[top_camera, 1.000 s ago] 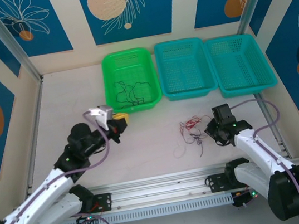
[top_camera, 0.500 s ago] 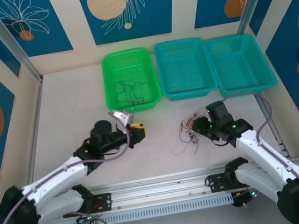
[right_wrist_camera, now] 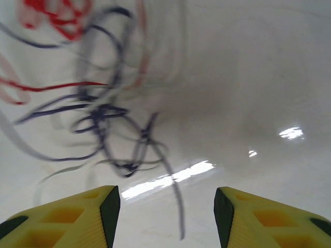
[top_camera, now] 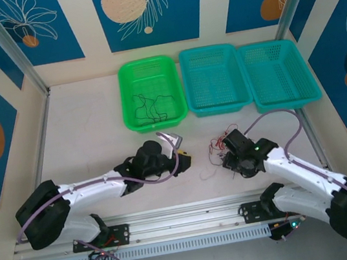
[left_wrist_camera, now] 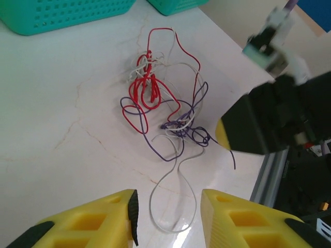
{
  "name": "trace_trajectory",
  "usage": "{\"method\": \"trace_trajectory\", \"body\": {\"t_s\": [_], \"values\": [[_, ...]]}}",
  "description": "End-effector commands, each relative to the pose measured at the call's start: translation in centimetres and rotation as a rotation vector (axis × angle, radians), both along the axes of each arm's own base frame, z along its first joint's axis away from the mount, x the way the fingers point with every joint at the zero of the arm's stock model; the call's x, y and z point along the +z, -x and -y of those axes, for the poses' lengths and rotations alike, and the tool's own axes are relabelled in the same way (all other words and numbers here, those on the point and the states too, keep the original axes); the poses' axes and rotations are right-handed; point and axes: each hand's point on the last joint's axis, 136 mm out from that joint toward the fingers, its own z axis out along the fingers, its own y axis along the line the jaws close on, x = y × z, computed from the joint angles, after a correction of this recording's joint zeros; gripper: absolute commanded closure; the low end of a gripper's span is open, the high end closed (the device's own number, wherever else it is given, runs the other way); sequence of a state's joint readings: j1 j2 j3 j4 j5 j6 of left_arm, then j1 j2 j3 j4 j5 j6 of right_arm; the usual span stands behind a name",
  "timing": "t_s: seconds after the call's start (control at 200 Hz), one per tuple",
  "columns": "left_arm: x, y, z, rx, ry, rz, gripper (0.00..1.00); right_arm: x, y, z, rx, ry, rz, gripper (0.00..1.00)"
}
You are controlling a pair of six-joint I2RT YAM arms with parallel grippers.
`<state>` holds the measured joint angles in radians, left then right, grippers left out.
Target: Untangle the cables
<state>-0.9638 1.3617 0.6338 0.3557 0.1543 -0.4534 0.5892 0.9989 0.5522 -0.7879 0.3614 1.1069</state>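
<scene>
My right gripper grabs the purple cable by its loose end (left_wrist_camera: pixel 234 162) next. Then it draws the purple cable out of the tangle (left_wrist_camera: pixel 160 98) to untangle it.
A tangle of thin red, purple and whitish cables (top_camera: pixel 219 151) lies on the white table in front of the middle basket. My left gripper (top_camera: pixel 183 161) stands open just left of it. In the left wrist view a whitish loop (left_wrist_camera: pixel 176 206) of the tangle (left_wrist_camera: pixel 160 98) lies between the yellow fingers (left_wrist_camera: pixel 119 217), untouched. My right gripper (top_camera: pixel 229 159) is open and low over the tangle's right side. Its wrist view is blurred, with purple strands (right_wrist_camera: pixel 103 124) ahead and one purple end (right_wrist_camera: pixel 175 201) between the jaws. Black cables (top_camera: pixel 150 107) lie in the green basket.
The green basket (top_camera: pixel 148 64) and two teal baskets (top_camera: pixel 209 51) (top_camera: pixel 275 46) line the back of the table. An aluminium rail (top_camera: pixel 185 210) runs along the near edge. The right arm's dark wrist (left_wrist_camera: pixel 279 119) stands close to the tangle in the left wrist view.
My left arm has swung right and stretched out toward the tangle. My right gripper has moved left and down onto the tangle's right side.
</scene>
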Motion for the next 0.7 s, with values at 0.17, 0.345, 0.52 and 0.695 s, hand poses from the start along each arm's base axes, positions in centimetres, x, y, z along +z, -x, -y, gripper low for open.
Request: {"method": "trace_trajectory", "body": {"t_s": [0.17,0.345,0.52,0.695], "values": [[2.1,-0.9,-1.2,0.06,-0.003,0.098,0.58,-2.0,-1.3,0.1,-0.037,0.032,-0.05,1.0],[2.5,-0.7,-1.8,0.042,-0.018,0.173,0.47,4.9,-2.8,-1.7,0.132,-0.001,0.186,1.0],[5.9,0.2,0.0,-0.11,0.03,0.35,0.34,13.1,-2.4,-8.5,0.452,-0.312,0.348,1.0],[8.6,1.7,2.8,-0.303,0.104,0.506,0.11,17.4,-1.1,-12.3,0.608,-0.459,0.378,1.0]]}}
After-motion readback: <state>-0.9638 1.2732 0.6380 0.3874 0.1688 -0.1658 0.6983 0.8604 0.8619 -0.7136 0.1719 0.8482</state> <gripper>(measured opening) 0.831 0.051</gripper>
